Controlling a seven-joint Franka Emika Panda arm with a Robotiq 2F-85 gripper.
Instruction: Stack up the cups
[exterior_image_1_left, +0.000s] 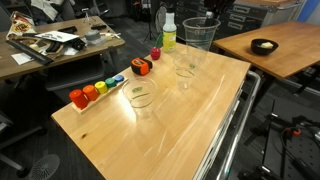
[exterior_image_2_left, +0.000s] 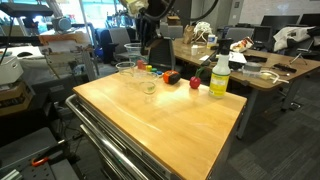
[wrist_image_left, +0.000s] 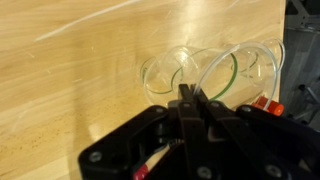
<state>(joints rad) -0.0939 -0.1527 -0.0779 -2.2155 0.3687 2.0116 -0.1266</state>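
My gripper is holding the cup well above and beside the second cup's opening and will keep holding it, because it would fall outside that cup if I released it now.
Three clear plastic cups show. My gripper (wrist_image_left: 190, 98) is shut on the rim of one clear cup (wrist_image_left: 245, 60) and holds it above the table; it also shows in both exterior views (exterior_image_1_left: 200, 33) (exterior_image_2_left: 133, 50). A second cup (exterior_image_1_left: 186, 70) stands on the table just below and beside the held one, and shows in the wrist view (wrist_image_left: 162, 70) and in an exterior view (exterior_image_2_left: 125, 68). The third cup (exterior_image_1_left: 141, 97) stands apart, nearer the table's middle, and shows in an exterior view (exterior_image_2_left: 148, 85). The gripper body shows in an exterior view (exterior_image_2_left: 155, 45).
A yellow-green bottle with a white cap (exterior_image_1_left: 169, 32) (exterior_image_2_left: 219, 75) stands at the table's edge. A row of small coloured blocks (exterior_image_1_left: 95, 90) and red and orange pieces (exterior_image_1_left: 141, 67) lie along one side. The wooden table (exterior_image_1_left: 180, 130) has metal rails. A black bowl (exterior_image_1_left: 263, 46) sits on another table.
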